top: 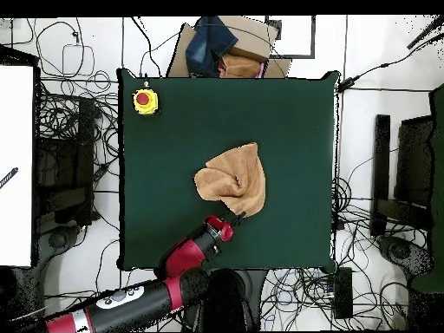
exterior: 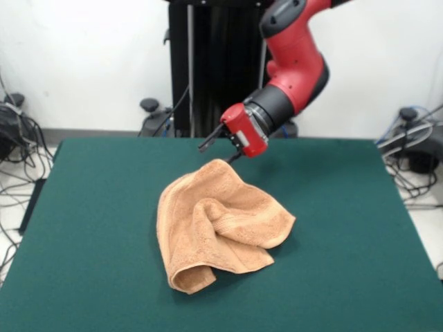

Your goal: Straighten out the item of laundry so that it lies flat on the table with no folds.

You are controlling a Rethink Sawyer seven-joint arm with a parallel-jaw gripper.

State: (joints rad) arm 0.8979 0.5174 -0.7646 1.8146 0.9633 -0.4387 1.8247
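My gripper is about to grab the towel by its raised corner [exterior: 217, 168] to straighten out the folds.
The item of laundry [exterior: 218, 225], an orange-tan towel, lies crumpled in a folded heap at the middle of the green table [exterior: 346, 207]. One flap is doubled over toward the right, and a rolled corner points at the near edge. My gripper [exterior: 219, 152] hangs at the towel's far corner, tilted down to the left. Its two black fingers [exterior: 210, 141] stand apart, open, with one tip right at the cloth's top edge. From overhead, the towel [top: 234, 178] sits mid-table and the gripper [top: 231, 213] meets its edge nearest the robot base.
A yellow box with a red button [top: 145, 101] stands at one table corner. A cardboard box holding clothes [top: 227, 48] sits just beyond the table's far edge. Cables and equipment surround the table on the floor.
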